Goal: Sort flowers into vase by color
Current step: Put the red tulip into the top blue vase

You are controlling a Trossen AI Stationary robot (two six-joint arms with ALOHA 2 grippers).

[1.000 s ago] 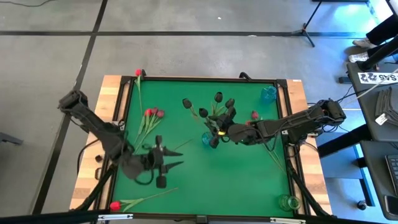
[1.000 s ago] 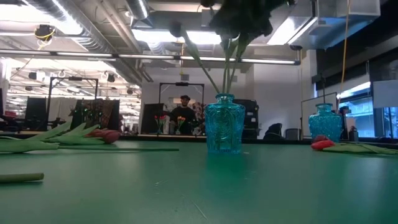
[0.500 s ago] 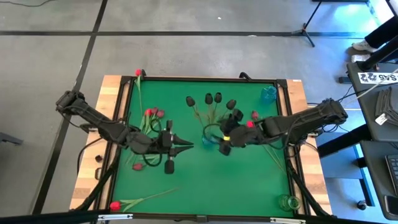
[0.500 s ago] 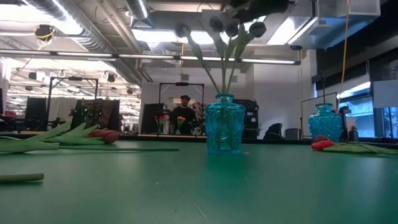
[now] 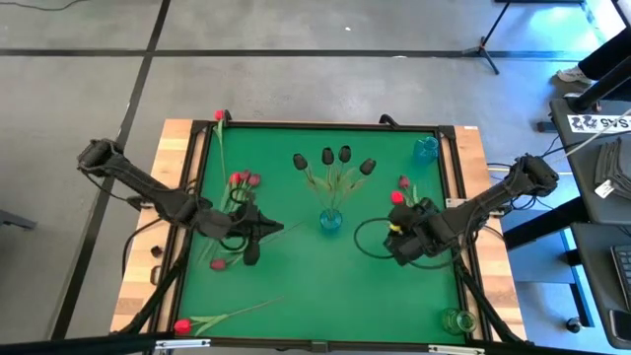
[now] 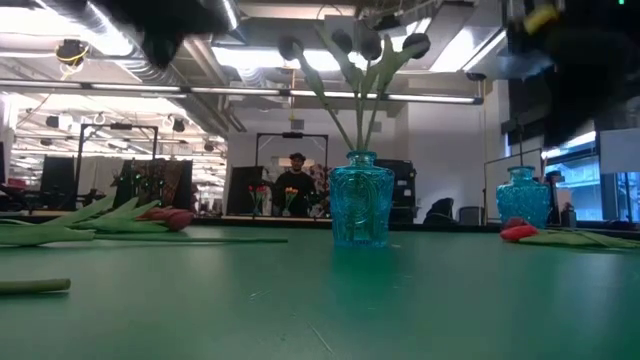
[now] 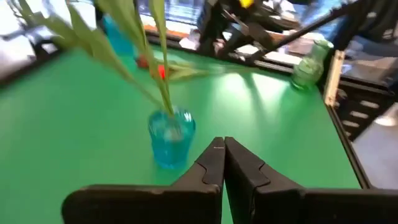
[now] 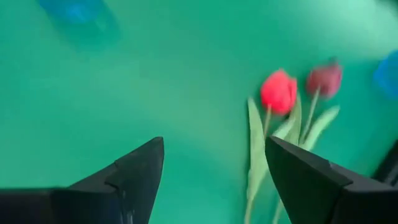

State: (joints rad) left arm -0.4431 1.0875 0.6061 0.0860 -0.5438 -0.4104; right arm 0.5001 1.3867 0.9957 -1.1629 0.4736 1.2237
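Next, my right gripper grabs the red tulip by its green stem [image 8: 268, 123] to sort it into the blue vase.
A blue glass vase [image 5: 330, 219] stands mid-table with several near-black tulips [image 5: 335, 158] stuck in it by their stems, heads fanned toward the far edge. My left gripper [image 5: 277, 228] is shut with nothing in it, left of the vase, its tips pointing at the vase [image 7: 171, 135]. My right gripper [image 5: 396, 247] hangs open to the right of the vase, tilted down. A red tulip [image 8: 278, 91] and a maroon tulip [image 8: 324, 78] lie flat on the mat just beyond its fingers, untouched.
Red and pink tulips [image 5: 242, 178] lie at the left, a maroon one [image 5: 219, 263] under my left arm, and red ones at the far left corner [image 5: 219, 115] and the near left [image 5: 182, 324]. A second blue vase [image 5: 426, 148] stands far right, a green vase [image 5: 456, 320] near right.
My left gripper has swung from nearer the front edge toward the vase, then drawn back a little to the left, and has shut. My right gripper has left the vase, gone toward the table's right and near edges, and tipped downward. The near-black tulips stand free in the vase.
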